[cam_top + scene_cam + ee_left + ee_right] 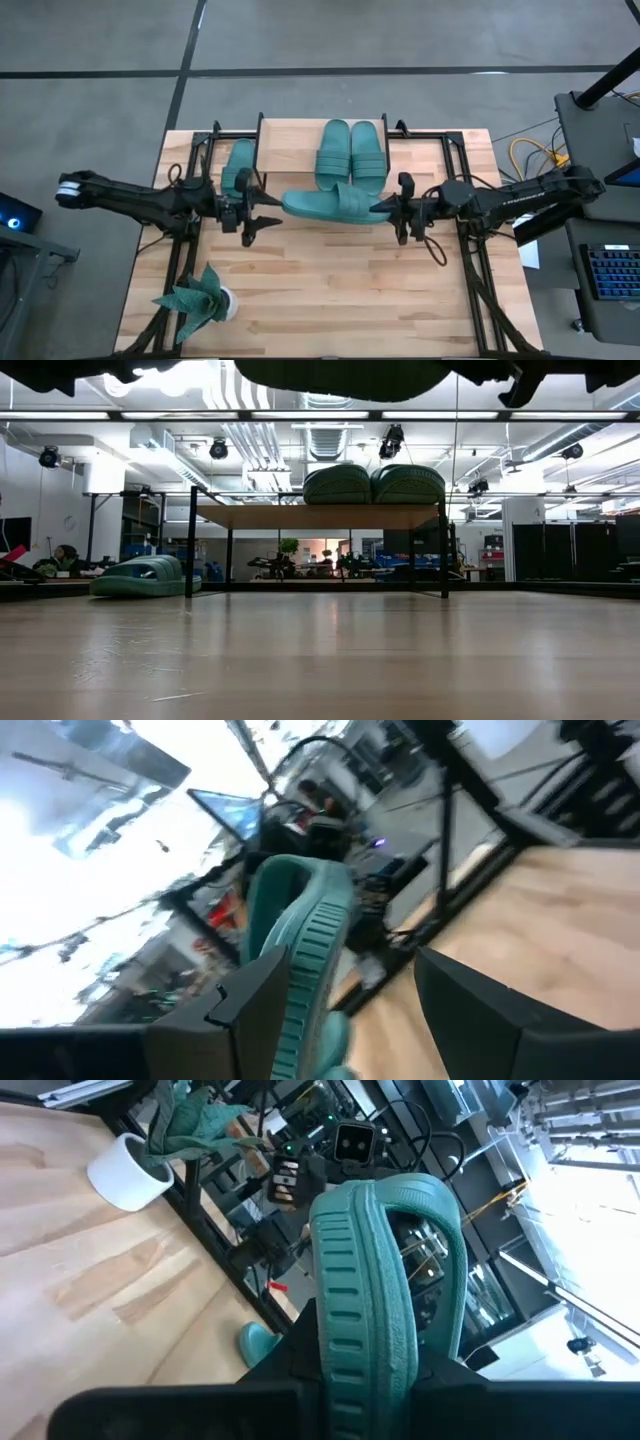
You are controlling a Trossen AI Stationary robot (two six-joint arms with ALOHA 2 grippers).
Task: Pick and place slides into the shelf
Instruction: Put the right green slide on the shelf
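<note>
I need to grab the teal slide by its heel end [294, 202] with my left gripper next, and then the slide should go on the shelf strap end first.
A teal slide [335, 203] hangs level above the table's middle, in front of the shelf [290, 145]. My right gripper [392, 208] is shut on its right end. My left gripper [272, 210] stands open at its left end [300, 940], which reaches only to the fingers' tips. Two slides [350, 152] lie side by side, soles down, on the shelf's wooden top [320, 515]. One more slide [238, 165] lies on the table left of the shelf. In the low view the held slide [340, 374] shows as a dark shape at the top edge. My right gripper pinches the sole's right end [362, 1342] between its two fingers, which come level from the table's right side and point along the slide. The slide is lifted clear of the table and stretches out level toward the left arm. My left gripper: the slide's left end lies close to one finger's tip [255, 1005]; I cannot tell whether they touch.
A teal leafy plant in a white pot [205, 300] stands near the table's front left corner. Black frame rails [470, 250] run along both sides of the table. Bare wood lies between the plant and the right rail.
</note>
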